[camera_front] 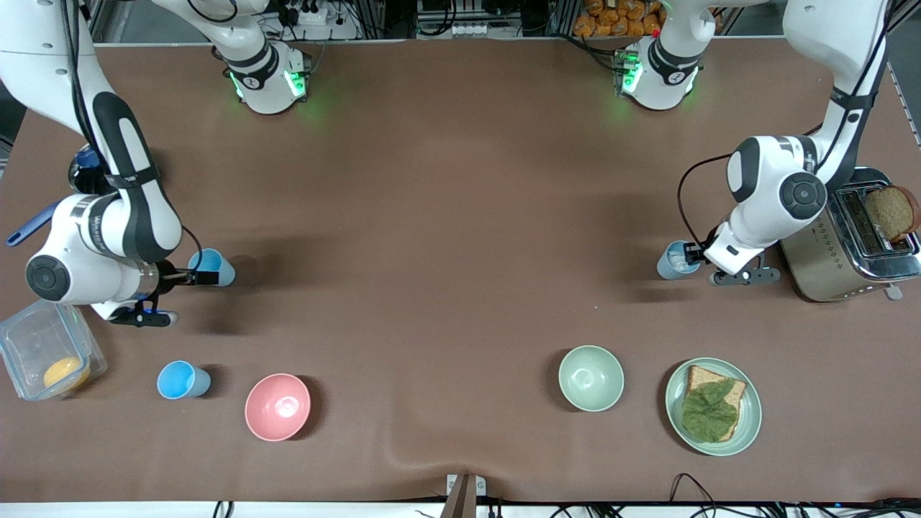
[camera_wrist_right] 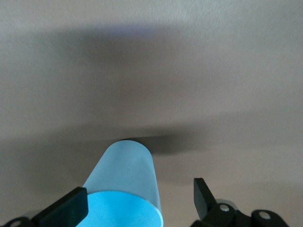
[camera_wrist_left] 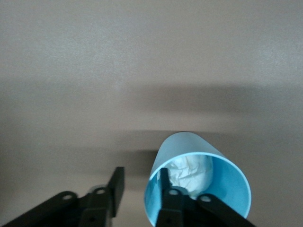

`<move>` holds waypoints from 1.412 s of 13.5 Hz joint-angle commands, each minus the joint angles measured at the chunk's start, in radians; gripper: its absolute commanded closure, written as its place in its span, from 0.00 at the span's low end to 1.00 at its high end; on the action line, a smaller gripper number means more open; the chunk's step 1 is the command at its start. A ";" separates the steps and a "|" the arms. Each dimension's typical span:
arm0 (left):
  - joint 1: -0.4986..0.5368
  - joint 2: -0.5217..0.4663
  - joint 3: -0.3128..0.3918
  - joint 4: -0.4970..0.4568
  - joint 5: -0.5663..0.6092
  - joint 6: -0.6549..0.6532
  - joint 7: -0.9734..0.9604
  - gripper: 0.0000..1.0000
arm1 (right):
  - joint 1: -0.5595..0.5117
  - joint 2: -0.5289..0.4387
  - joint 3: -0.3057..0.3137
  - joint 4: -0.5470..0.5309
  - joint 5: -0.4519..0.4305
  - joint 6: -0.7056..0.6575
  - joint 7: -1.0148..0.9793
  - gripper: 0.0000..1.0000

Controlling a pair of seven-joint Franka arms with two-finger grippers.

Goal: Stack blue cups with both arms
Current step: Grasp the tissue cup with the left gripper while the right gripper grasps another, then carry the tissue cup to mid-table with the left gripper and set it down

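The right gripper grabs the empty sky-blue cup by its rim (camera_front: 206,252) next, to stack it with the sky-blue cup (camera_front: 676,260) that has the tissue inside.
A sky-blue cup (camera_front: 214,267) stands upright toward the right arm's end of the table. My right gripper (camera_front: 194,276) is open, with one finger at this cup's opening and the other outside its wall (camera_wrist_right: 124,182), and neither finger presses on it. Another sky-blue cup (camera_front: 676,260) with crumpled white material inside stands toward the left arm's end, beside the toaster. My left gripper (camera_front: 693,252) is closing at its rim. One finger (camera_wrist_left: 164,182) is inside the cup (camera_wrist_left: 189,151) and the other finger (camera_wrist_left: 117,182) is well outside, so the wall lies between them. A third sky-blue cup (camera_front: 183,380) stands nearer the front camera.
A toaster (camera_front: 827,259) holding a bread slice stands at the left arm's end. Nearer the front camera are a plate (camera_front: 748,417) with bread and lettuce, a pale green bowl (camera_front: 591,378), a pink bowl (camera_front: 278,406) and a clear container (camera_front: 29,338) holding an orange item.
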 commanded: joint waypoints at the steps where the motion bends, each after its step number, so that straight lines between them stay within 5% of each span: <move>1: 0.003 -0.011 -0.060 0.014 -0.022 0.006 0.013 1.00 | -0.018 -0.008 0.014 -0.018 -0.011 0.007 -0.011 0.00; 5: 0.003 -0.037 -0.250 0.032 -0.036 -0.002 -0.088 1.00 | -0.010 -0.042 0.014 0.029 -0.013 -0.063 -0.013 0.00; 8: -0.048 0.022 -0.451 0.107 -0.031 -0.003 -0.410 1.00 | -0.018 -0.046 0.014 0.031 -0.013 -0.090 -0.021 0.00; 11: -0.187 0.122 -0.457 0.265 -0.022 -0.054 -0.596 1.00 | -0.045 -0.031 0.014 0.023 -0.011 -0.097 -0.065 0.00; 16: -0.292 0.354 -0.446 0.532 0.047 -0.104 -0.616 1.00 | -0.058 0.004 0.016 0.012 -0.001 -0.070 -0.087 0.00; 17: -0.319 0.377 -0.435 0.555 0.059 -0.111 -0.635 1.00 | -0.056 0.015 0.016 0.012 -0.001 -0.062 -0.087 0.03; 18: -0.339 0.398 -0.418 0.584 0.062 -0.111 -0.638 1.00 | -0.055 0.020 0.016 0.009 0.001 -0.061 -0.087 0.18; 19: -0.365 0.423 -0.408 0.618 0.064 -0.111 -0.641 1.00 | -0.055 0.021 0.016 0.002 0.013 -0.056 -0.087 0.50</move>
